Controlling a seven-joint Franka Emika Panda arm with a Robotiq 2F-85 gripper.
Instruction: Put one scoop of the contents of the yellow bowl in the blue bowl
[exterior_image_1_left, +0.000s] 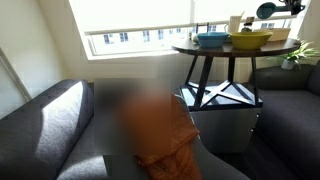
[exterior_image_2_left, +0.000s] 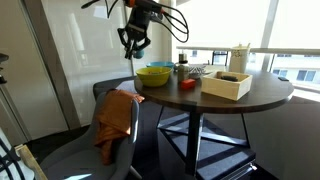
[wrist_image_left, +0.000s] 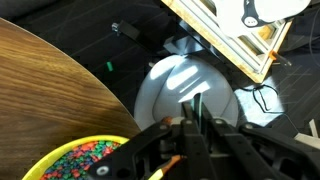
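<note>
My gripper should keep holding the green scoop and move down about 7 cm before letting go, so that the scoop's head rests inside the yellow bowl. It's too early to let go now, because the scoop's head is still high above the bowl's rim (exterior_image_1_left: 250, 34) (wrist_image_left: 85, 140).
The yellow bowl (exterior_image_2_left: 154, 75) sits at the near left edge of the round table (exterior_image_2_left: 250, 100), and the wrist view shows it filled with small multicoloured beads (wrist_image_left: 80, 160). In an exterior view the blue bowl (exterior_image_1_left: 212, 40) stands beside the yellow bowl (exterior_image_1_left: 250, 39). My gripper (exterior_image_2_left: 134, 42) hangs just above the yellow bowl's outer side. In the wrist view my gripper (wrist_image_left: 196, 112) is shut on a thin greenish handle (wrist_image_left: 199, 100) that sticks out past the fingertips. What is on the handle's other end is a teal spoon scoop.
A pale wooden tray (exterior_image_2_left: 226, 84) and a white cup (exterior_image_2_left: 239, 57) stand on the table. A chair with an orange cloth (exterior_image_2_left: 115, 120) is below the table's edge. Past the fingers lies the chair's grey seat (wrist_image_left: 170, 85), off the table's rim.
</note>
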